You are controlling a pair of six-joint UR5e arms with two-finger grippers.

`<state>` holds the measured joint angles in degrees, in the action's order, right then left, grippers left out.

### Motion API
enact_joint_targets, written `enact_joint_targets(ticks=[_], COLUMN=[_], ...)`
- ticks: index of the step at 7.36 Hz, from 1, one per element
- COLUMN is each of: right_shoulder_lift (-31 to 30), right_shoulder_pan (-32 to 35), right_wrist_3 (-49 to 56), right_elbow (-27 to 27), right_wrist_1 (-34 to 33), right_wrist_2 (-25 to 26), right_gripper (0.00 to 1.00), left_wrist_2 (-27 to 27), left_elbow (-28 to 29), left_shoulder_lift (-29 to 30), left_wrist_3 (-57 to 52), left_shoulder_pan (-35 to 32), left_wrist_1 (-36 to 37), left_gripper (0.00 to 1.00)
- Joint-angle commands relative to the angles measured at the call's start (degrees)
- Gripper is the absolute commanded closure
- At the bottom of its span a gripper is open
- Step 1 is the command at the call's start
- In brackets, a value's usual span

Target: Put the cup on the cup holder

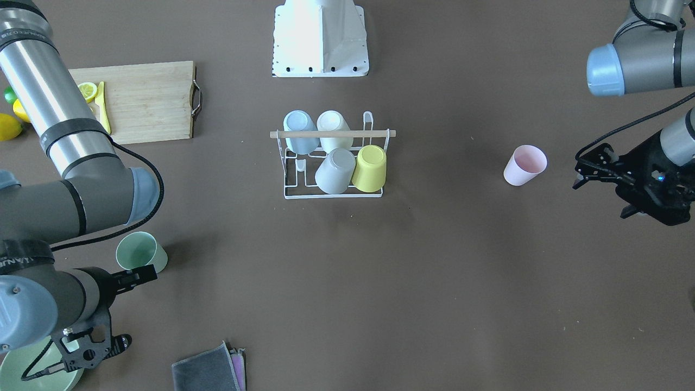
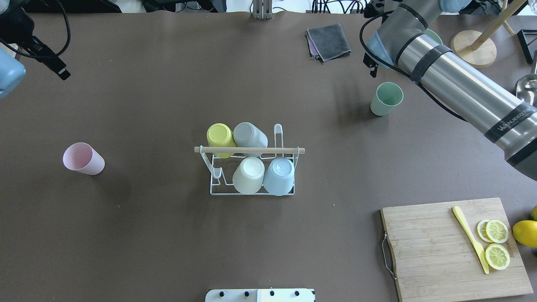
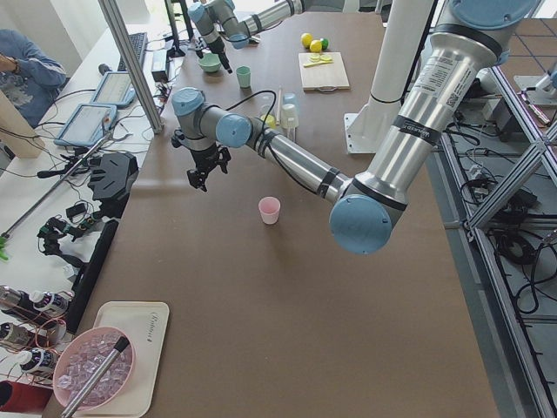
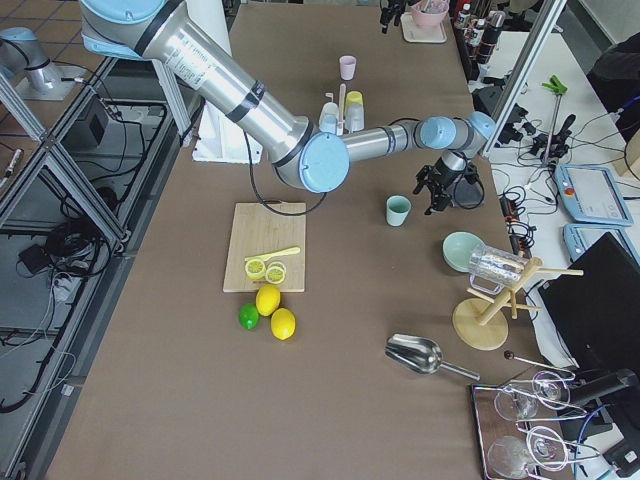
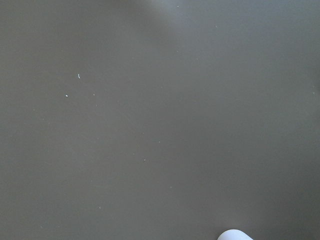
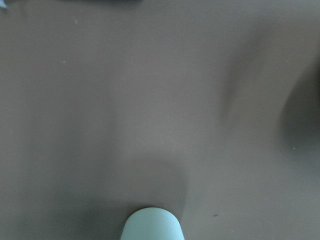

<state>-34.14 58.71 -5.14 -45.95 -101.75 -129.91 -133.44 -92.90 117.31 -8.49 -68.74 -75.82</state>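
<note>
The pink cup needs to go upside down on the cup holder, so my left gripper should next grab the cup by its outer side (image 1: 519, 172).
The white wire cup holder (image 2: 249, 149) with its wooden rod handle stands mid-table and also shows in the front view (image 1: 332, 133). Several cups sit upside down on its prongs. A pink cup (image 2: 83, 158) stands upright to its left, alone on the table. A green cup (image 2: 387, 98) stands upright at the far right. My left gripper (image 1: 600, 190) hovers open and empty beyond the pink cup (image 1: 524, 165). My right gripper (image 1: 138, 307) hovers open and empty just past the green cup (image 1: 141, 252). The green cup's base shows at the bottom of the right wrist view (image 6: 152, 225).
A wooden cutting board (image 2: 436, 251) with lemon slices and a yellow knife lies near right, with lemons (image 2: 526, 233) beside it. A grey cloth (image 2: 329, 41) lies at the far edge. A green bowl (image 1: 32, 369) and a wooden stand (image 2: 474, 48) are far right.
</note>
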Motion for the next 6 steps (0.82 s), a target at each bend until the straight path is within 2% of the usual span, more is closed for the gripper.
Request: enact_joint_targets(ticks=[1, 2, 3, 4, 6], right_shoulder_lift=[2.67, 3.72, 5.12, 6.53, 8.3], right_shoulder_pan=[-2.19, -2.37, -2.55, -2.64, -3.34], right_wrist_3=[0.48, 1.7, 4.94, 5.4, 8.37], right_elbow=[5.67, 8.48, 11.55, 14.37, 19.3], right_wrist_1=[0.76, 0.76, 0.68, 0.76, 0.76], right_wrist_2=[0.01, 0.1, 0.79, 1.24, 1.24], right_gripper=[0.0, 0.0, 0.0, 0.0, 0.0], left_wrist_2=[0.2, 0.28, 3.16, 4.66, 5.64], left_elbow=[0.27, -0.26, -0.18, -0.18, -0.44], left_shoulder_lift=[2.22, 3.0, 4.06, 4.59, 5.12], left_wrist_3=[-0.13, -0.13, -0.13, -0.21, -0.13], left_shoulder_pan=[-0.25, -0.42, 0.36, 1.06, 6.04], left_wrist_1=[10.82, 15.57, 22.75, 26.65, 40.15], left_gripper=[0.02, 0.02, 0.02, 0.02, 0.02])
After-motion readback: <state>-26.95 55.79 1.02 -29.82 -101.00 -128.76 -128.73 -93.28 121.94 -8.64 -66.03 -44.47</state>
